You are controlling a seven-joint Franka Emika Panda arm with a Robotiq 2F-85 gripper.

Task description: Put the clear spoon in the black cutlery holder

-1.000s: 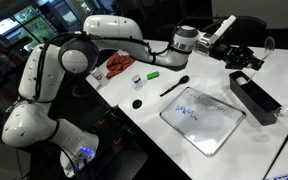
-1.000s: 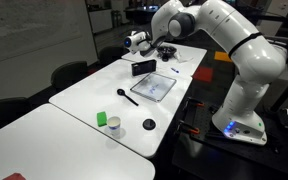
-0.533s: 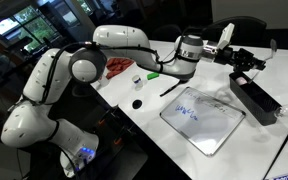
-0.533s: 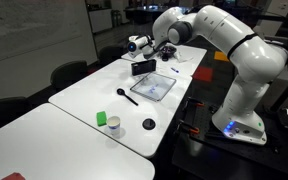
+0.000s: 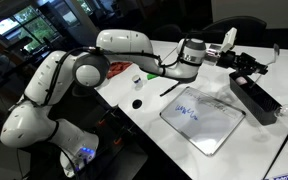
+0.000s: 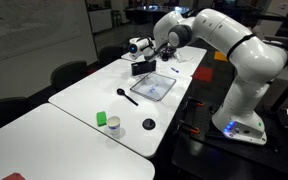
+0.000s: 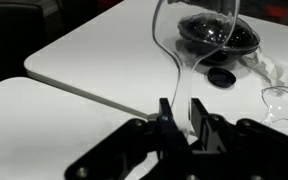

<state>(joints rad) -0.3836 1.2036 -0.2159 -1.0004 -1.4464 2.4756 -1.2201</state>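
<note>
I should keep holding the spoon with my gripper, lower it about 7 cm and move it about 2 cm back toward my base first, then let go. My gripper is above the end of the black cutlery holder (image 5: 256, 98), so the clear spoon would likely tip outside if I opened now.
My gripper (image 7: 179, 112) is shut on the clear spoon (image 7: 170, 68). Its thin see-through handle rises from between the fingers and the bowl is at the top of the wrist view. In both exterior views the gripper (image 5: 246, 65) (image 6: 139, 46) hangs just above one end of the black cutlery holder (image 5: 256, 98) (image 6: 144, 67), a long narrow black box on the white table. The spoon is too faint to make out in exterior view 2, but exterior view 1 shows its bowl above the gripper.
A whiteboard tablet (image 5: 202, 117) (image 6: 152, 86) lies beside the holder. A black spoon (image 5: 174, 86) (image 6: 127, 96), a black round lid (image 5: 137, 103) (image 6: 149, 125) and a green object (image 5: 153, 73) lie on the table. A black bowl (image 7: 219, 38) shows in the wrist view.
The arm has stretched farther out, and the gripper with the spoon has moved down toward the end of the black holder.
</note>
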